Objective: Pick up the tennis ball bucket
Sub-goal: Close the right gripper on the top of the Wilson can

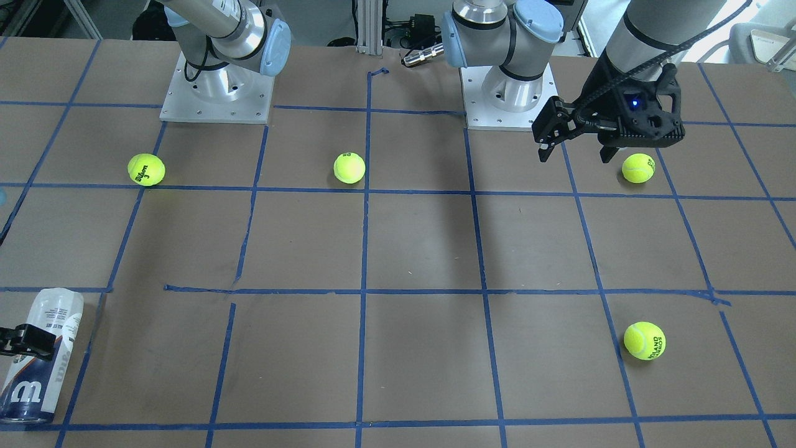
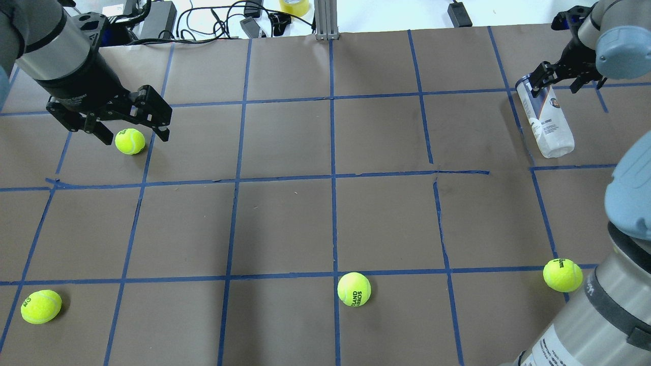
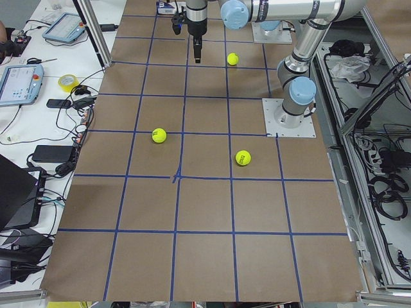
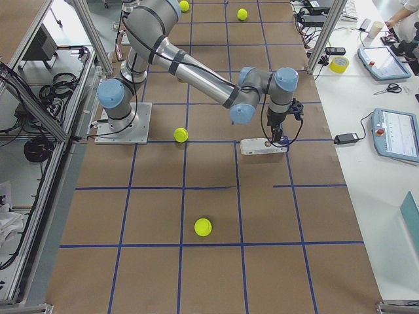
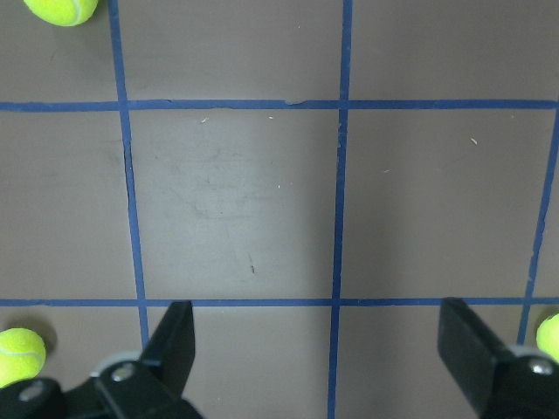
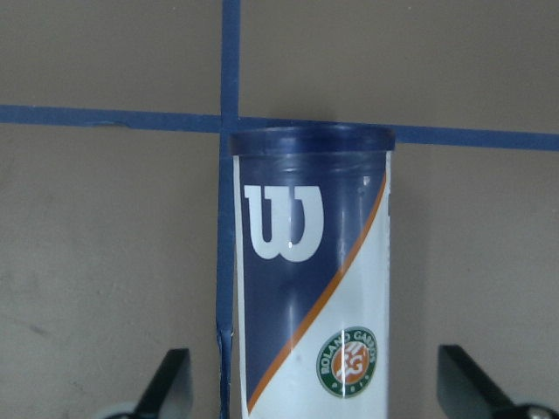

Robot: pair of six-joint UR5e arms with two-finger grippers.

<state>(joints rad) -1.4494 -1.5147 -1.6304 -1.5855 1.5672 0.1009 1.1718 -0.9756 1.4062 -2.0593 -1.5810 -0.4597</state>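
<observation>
My right gripper grabs the tennis ball bucket by its middle [image 1: 55, 345] [image 6: 314, 384] next, to lift it with its navy end left free.
The tennis ball bucket [image 2: 548, 122] is a slim white can with a navy end and a white W. It lies on its side at the table's far right; it also shows in the front view [image 1: 40, 354] and the right side view [image 4: 262, 146]. My right gripper [image 2: 561, 81] is open and hovers above the can, roughly over its middle. In the right wrist view the can [image 6: 314, 288] lies between the two spread fingers [image 6: 170, 388]. My left gripper [image 2: 135, 136] is open and empty, hovering above the table at the far left by a tennis ball [image 2: 129, 141].
Three more tennis balls lie on the brown papered table: near left [image 2: 40, 306], near middle [image 2: 354, 289] and near right [image 2: 562, 275]. Cables and boxes sit beyond the far edge [image 2: 244, 20]. The right arm's elbow [image 2: 630, 203] hangs over the right side.
</observation>
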